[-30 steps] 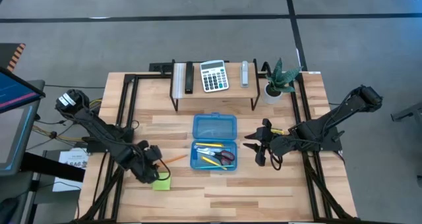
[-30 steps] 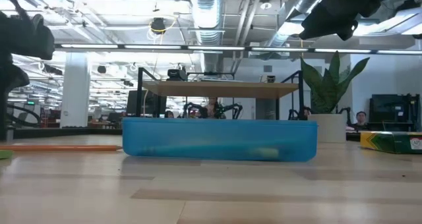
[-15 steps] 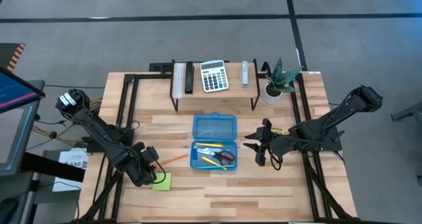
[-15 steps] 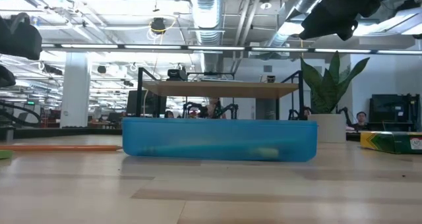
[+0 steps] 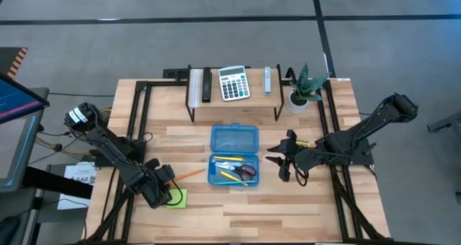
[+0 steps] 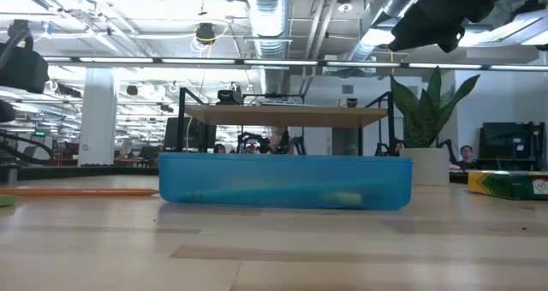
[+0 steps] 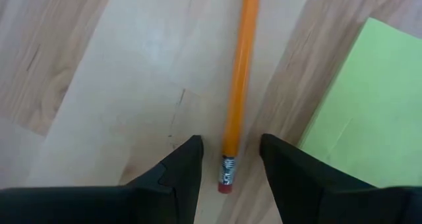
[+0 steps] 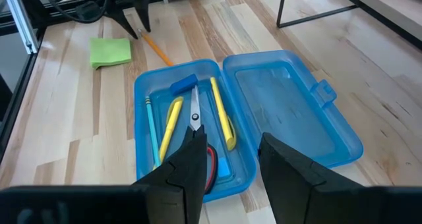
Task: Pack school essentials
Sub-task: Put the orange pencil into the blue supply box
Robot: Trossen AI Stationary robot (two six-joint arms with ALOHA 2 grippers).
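My left gripper should grab the orange pencil by its eraser end [image 5: 173, 181] next. Then it can pack the pencil in the blue pencil case [image 5: 233, 156].
An open blue pencil case [image 5: 233, 156] lies mid-table; its tray [image 8: 191, 128] holds a blue eraser [image 8: 183, 85], red-handled scissors [image 8: 198, 122], yellow highlighters and a green pencil. An orange pencil [image 5: 191, 173] lies flat on the table beside a lime sticky-note pad [image 5: 177, 199]. My left gripper [image 5: 170, 177] is open, its fingers standing on either side of the pencil's eraser end [image 7: 227, 174] without touching it; the pad [image 7: 369, 118] lies just beside. My right gripper [image 5: 272, 157] hovers open to the right of the case. The yellow-green crayon box [image 6: 509, 184] lies under the right arm.
A black-framed shelf [image 5: 234, 101] at the far edge carries a grey-white calculator [image 5: 233, 83]. A small potted plant [image 5: 302, 92] stands to its right. Black rails run along both table sides. Bare wood lies near the table's front edge [image 5: 238, 216].
My left gripper has shifted a little toward the table's near-left corner, uncovering more of the lime pad. The pencil, pad, case and right arm have kept still.
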